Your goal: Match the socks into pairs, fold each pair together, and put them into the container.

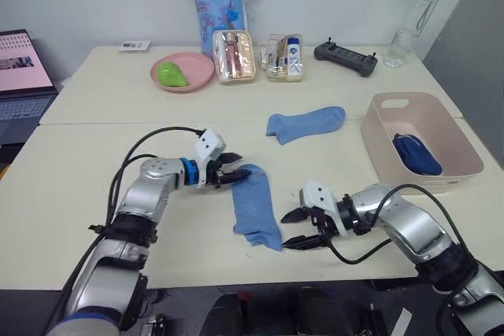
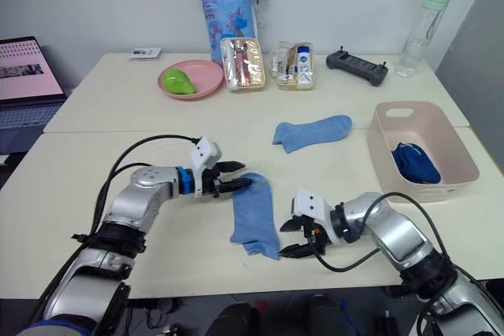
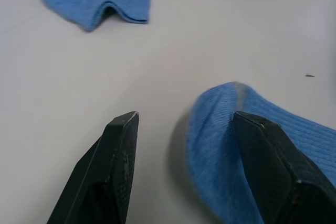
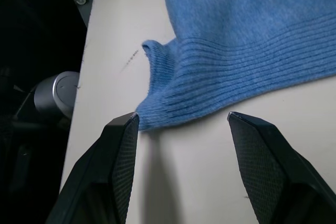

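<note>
I need to grab the near sock by its toe end [image 1: 253, 173] with my left gripper next. Then I can lay it straight to match the other sky blue sock [image 1: 307, 123].
A sky blue sock [image 1: 255, 206] lies lengthwise near the table's front, and a second sky blue sock [image 1: 305, 123] lies flat farther back. My left gripper [image 1: 234, 175] is open at the near sock's far end, one finger [image 3: 265, 145] over the fabric. My right gripper [image 1: 293, 228] is open just right of that sock's near end [image 4: 210, 87]. The pale pink container [image 1: 465, 156] stands at the right with dark royal blue socks [image 1: 416, 153] folded inside.
Along the back stand a pink plate [image 1: 201, 68] with a green item, two clear pouches [image 1: 234, 56], a patterned blue bag [image 1: 220, 1], a black controller [image 1: 346, 58] and a clear bottle [image 1: 416, 23]. A laptop [image 1: 20, 68] sits far left.
</note>
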{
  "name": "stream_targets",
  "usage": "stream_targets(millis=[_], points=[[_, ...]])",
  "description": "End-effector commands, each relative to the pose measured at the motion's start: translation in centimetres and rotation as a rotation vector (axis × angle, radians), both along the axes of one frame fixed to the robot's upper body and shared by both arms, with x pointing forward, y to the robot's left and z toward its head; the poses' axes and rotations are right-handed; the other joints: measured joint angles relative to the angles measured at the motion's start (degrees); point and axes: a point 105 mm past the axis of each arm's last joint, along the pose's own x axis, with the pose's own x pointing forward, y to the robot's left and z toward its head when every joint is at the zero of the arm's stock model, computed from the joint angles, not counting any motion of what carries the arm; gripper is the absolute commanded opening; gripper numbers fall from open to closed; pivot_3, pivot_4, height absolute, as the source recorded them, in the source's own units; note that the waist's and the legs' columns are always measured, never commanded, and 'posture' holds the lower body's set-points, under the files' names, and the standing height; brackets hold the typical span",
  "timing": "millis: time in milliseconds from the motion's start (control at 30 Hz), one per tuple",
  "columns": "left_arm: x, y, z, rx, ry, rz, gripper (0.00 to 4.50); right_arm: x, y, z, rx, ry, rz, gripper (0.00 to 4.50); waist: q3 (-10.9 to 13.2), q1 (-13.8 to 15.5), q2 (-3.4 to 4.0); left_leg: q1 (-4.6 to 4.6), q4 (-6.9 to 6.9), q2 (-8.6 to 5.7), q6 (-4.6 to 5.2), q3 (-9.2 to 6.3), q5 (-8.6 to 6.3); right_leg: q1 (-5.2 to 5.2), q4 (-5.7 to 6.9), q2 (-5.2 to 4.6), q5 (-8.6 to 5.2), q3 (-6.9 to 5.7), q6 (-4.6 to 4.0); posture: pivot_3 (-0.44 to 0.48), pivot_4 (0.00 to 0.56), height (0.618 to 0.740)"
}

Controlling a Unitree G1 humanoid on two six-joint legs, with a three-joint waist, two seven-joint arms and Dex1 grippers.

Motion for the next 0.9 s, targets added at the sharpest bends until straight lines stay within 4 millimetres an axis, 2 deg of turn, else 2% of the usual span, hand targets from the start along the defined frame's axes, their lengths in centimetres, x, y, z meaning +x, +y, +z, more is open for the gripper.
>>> stream_targets(millis=[33,267,433,600,700,733,900], points=[[0.1,0.5,0.5,0.021,-0.022,-0.035,2.36,0.5,0.5,0.1,0.017,-0.035,0.015,2.52,0.0,0.0,0.0,0.0,-0.01,0.0,0.0,0.0,0.0,0.0,0.0,0.0,0.0,0.0,0.0,0.0,0.15,0.74],[-0.4,1.3,0.4,0.026,-0.015,-0.049,0.05,0.4,0.4,-0.6,0.037,-0.025,0.012,0.12,0.0,0.2,0.0,-0.01,0.0,-0.01,0.0,-0.03,0.0,0.01,-0.01,-0.01,0.0,-0.01,0.0,0.0,0.15,0.74],[-0.9,1.1,0.3,0.015,-0.012,-0.052,0.0,0.5,-0.2,-0.2,0.036,-0.038,0.014,0.03,0.0,0.2,0.0,-0.01,0.0,-0.01,0.0,-0.05,0.0,0.01,-0.01,-0.01,0.0,0.0,0.0,0.0,0.15,0.74],[-1.9,2.4,0.6,-0.009,0.008,0.018,0.0,2.8,-1.1,1.3,0.039,-0.105,-0.043,0.03,0.0,0.0,0.0,0.0,0.0,-0.01,0.0,-0.05,0.0,0.01,0.0,-0.01,0.0,0.02,0.0,0.0,0.15,0.74],[-3.8,4.6,0.5,-0.028,0.006,0.132,0.0,5.6,-1.8,3.1,0.046,-0.18,-0.127,0.03,0.0,-0.5,0.02,0.03,-0.02,0.02,0.0,-0.01,0.0,-0.03,0.03,-0.01,0.0,0.09,0.0,0.0,0.15,0.74],[-4.4,5.5,0.4,-0.026,-0.003,0.183,0.0,6.0,-1.9,3.6,0.055,-0.183,-0.139,0.03,0.0,-0.6,0.02,0.04,-0.03,0.02,0.0,-0.02,0.0,-0.03,0.05,-0.01,0.0,0.08,-0.01,0.0,0.15,0.74],[-5.4,9.3,0.7,-0.045,-0.055,0.44,0.0,5.0,-2.2,3.7,0.076,-0.12,-0.126,0.03,0.0,0.6,0.01,0.03,-0.07,0.11,-0.01,-0.12,0.0,-0.01,0.01,-0.01,0.0,-0.04,-0.02,0.0,0.15,0.74]])
